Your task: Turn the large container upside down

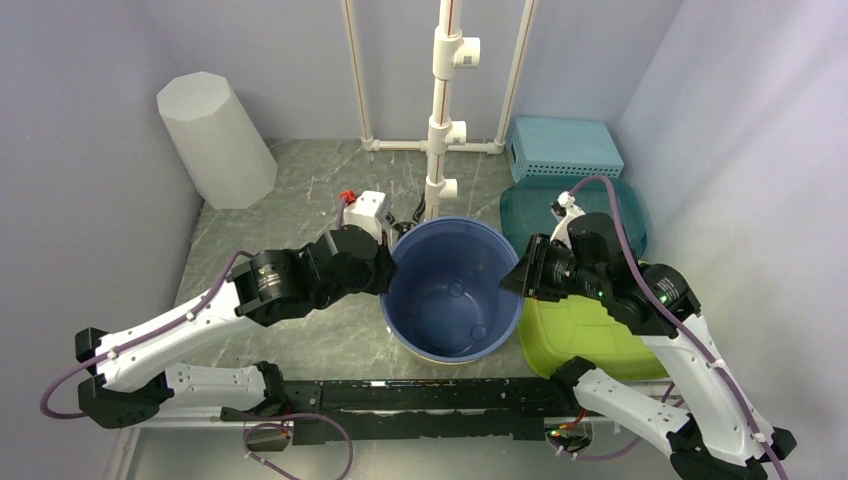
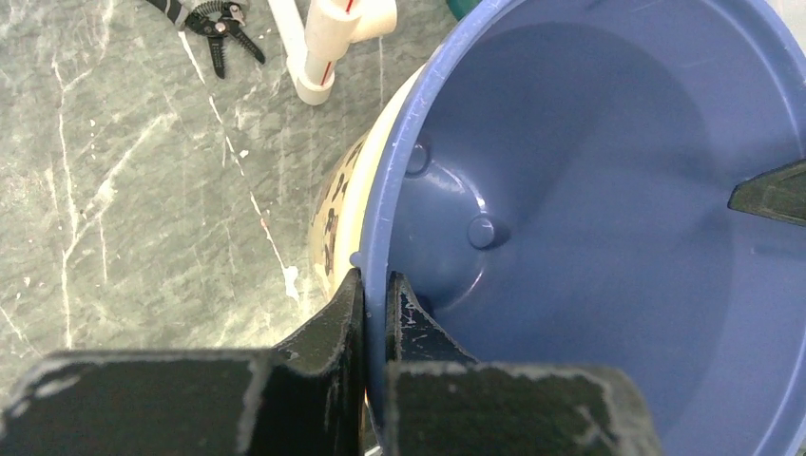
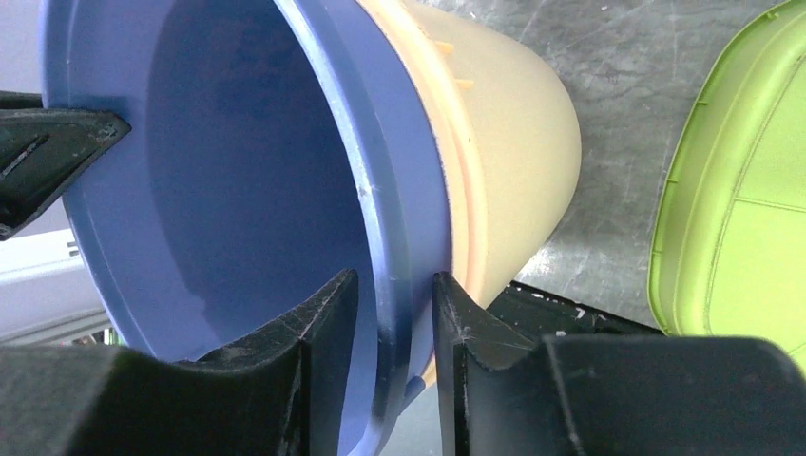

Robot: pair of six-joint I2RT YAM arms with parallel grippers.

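Observation:
My right gripper grabs only the large container's blue rim [image 1: 517, 285] [image 3: 395, 296] next, opposite my left gripper, to lift the container and turn it upside down.
The large container [image 1: 450, 290] is a blue tub with a cream outer wall. It sits in the middle of the table, its mouth tipped up toward the top camera. My left gripper [image 1: 390, 283] is shut on the tub's left rim. In the left wrist view the two fingers pinch the blue rim [image 2: 374, 285], one outside and one inside the container [image 2: 589, 190]. My right gripper [image 1: 516, 280] straddles the right rim. Its jaws [image 3: 394, 285] stand open, with a gap between each finger and the rim of the container [image 3: 238, 171].
A green lid [image 1: 580, 335] lies under my right arm, with a teal lid [image 1: 530, 205] and a teal perforated box [image 1: 563, 147] behind it. A white PVC stand [image 1: 445, 120], pliers [image 2: 211, 21] and a white cylinder [image 1: 215, 140] stand at the back. A black rail [image 1: 420, 395] runs along the near edge.

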